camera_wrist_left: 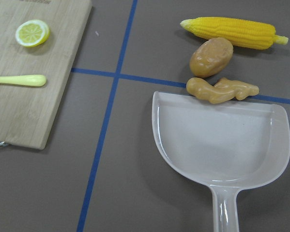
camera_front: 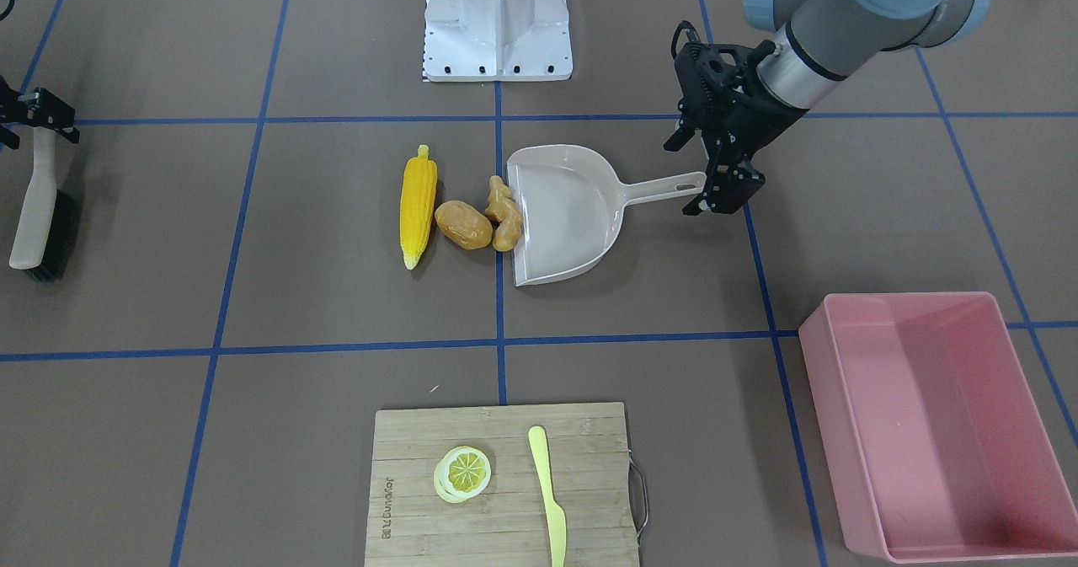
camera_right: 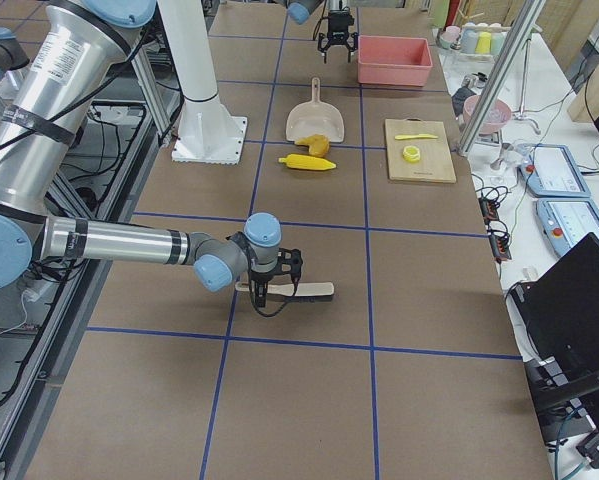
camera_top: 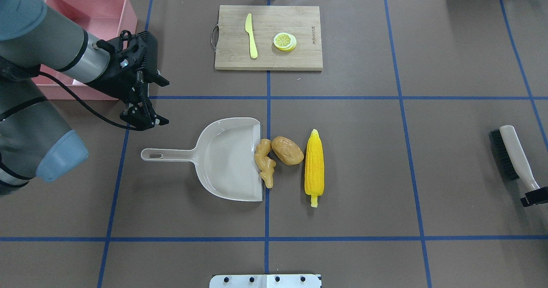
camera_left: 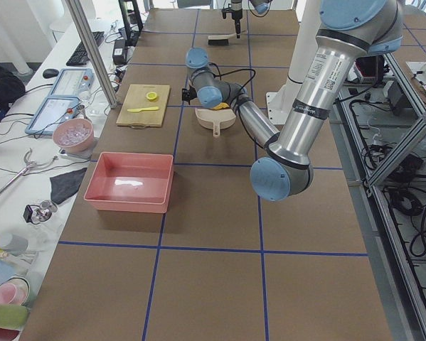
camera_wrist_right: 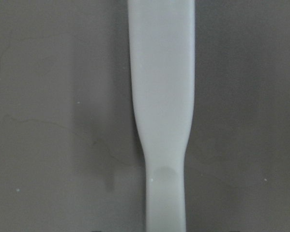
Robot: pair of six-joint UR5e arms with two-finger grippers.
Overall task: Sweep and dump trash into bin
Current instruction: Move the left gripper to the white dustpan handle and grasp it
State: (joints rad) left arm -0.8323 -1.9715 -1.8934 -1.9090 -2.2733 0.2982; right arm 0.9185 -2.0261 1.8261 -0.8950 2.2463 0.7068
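I should take hold of the brush's white handle (camera_front: 42, 152) with my right gripper next, so that I can sweep trash into the dustpan (camera_front: 573, 213).
The yellow corn cob (camera_front: 418, 206), brown potato (camera_front: 462, 224) and tan ginger root (camera_front: 504, 213) lie side by side at the open mouth of the beige dustpan (camera_front: 573, 213); the ginger touches its lip. My left gripper (camera_front: 720, 200) hovers open over the end of the dustpan handle and holds nothing. The pink bin (camera_front: 829, 398) stands empty on my left. My right gripper (camera_front: 38, 120) is open, with its fingers on either side of the handle end of a brush (camera_front: 38, 205) that lies on the table; the handle fills the right wrist view (camera_wrist_right: 161, 96).
A wooden cutting board (camera_front: 404, 449) with a lemon slice (camera_front: 461, 473) and a yellow knife (camera_front: 547, 500) lies at the near edge. The white robot base (camera_front: 497, 19) is behind the trash. In the overhead view the bin (camera_top: 128, 22) is just behind the left gripper (camera_top: 144, 120).
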